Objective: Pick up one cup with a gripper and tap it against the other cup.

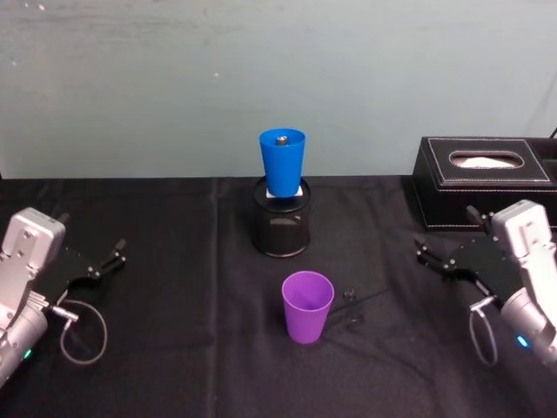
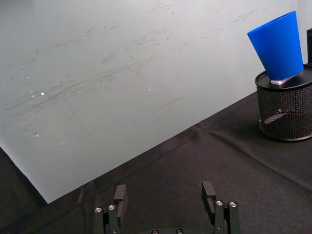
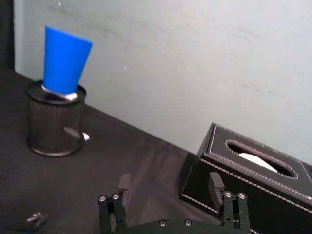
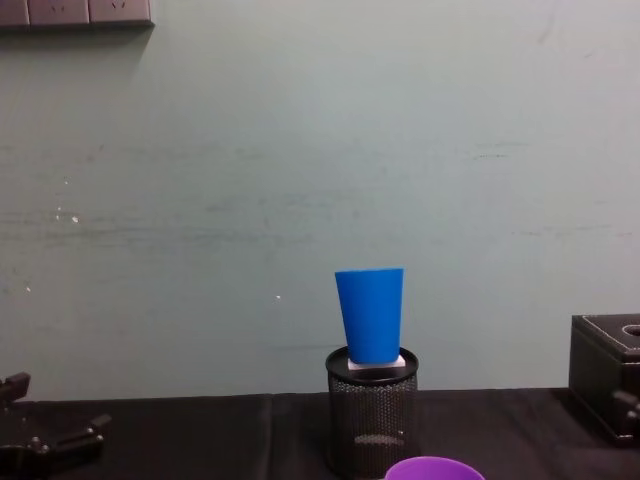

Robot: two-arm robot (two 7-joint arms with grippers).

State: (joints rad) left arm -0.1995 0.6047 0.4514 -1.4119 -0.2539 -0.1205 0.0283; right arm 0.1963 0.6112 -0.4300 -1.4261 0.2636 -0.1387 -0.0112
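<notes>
The right gripper grips the purple cup by its upper sides next, to tap it against the blue cup (image 4: 370,315).
The purple cup (image 1: 307,306) stands upright on the black cloth near the table's middle; its rim (image 4: 433,467) shows at the chest view's lower edge. The blue cup (image 1: 282,162) (image 4: 370,315) (image 2: 278,45) (image 3: 64,60) sits base-down on top of a black wire-mesh pen holder (image 1: 281,223) behind the purple one. My left gripper (image 1: 97,246) (image 2: 165,197) rests open at the table's left, well away from both cups. At the table's right, my right gripper (image 1: 446,237) (image 3: 169,184) is also open, with nothing between its fingers.
A black tissue box (image 1: 484,180) (image 3: 253,170) stands at the back right, just behind the right gripper. Two small dark bits (image 1: 351,297) lie on the cloth right of the purple cup. A pale wall closes off the table's far edge.
</notes>
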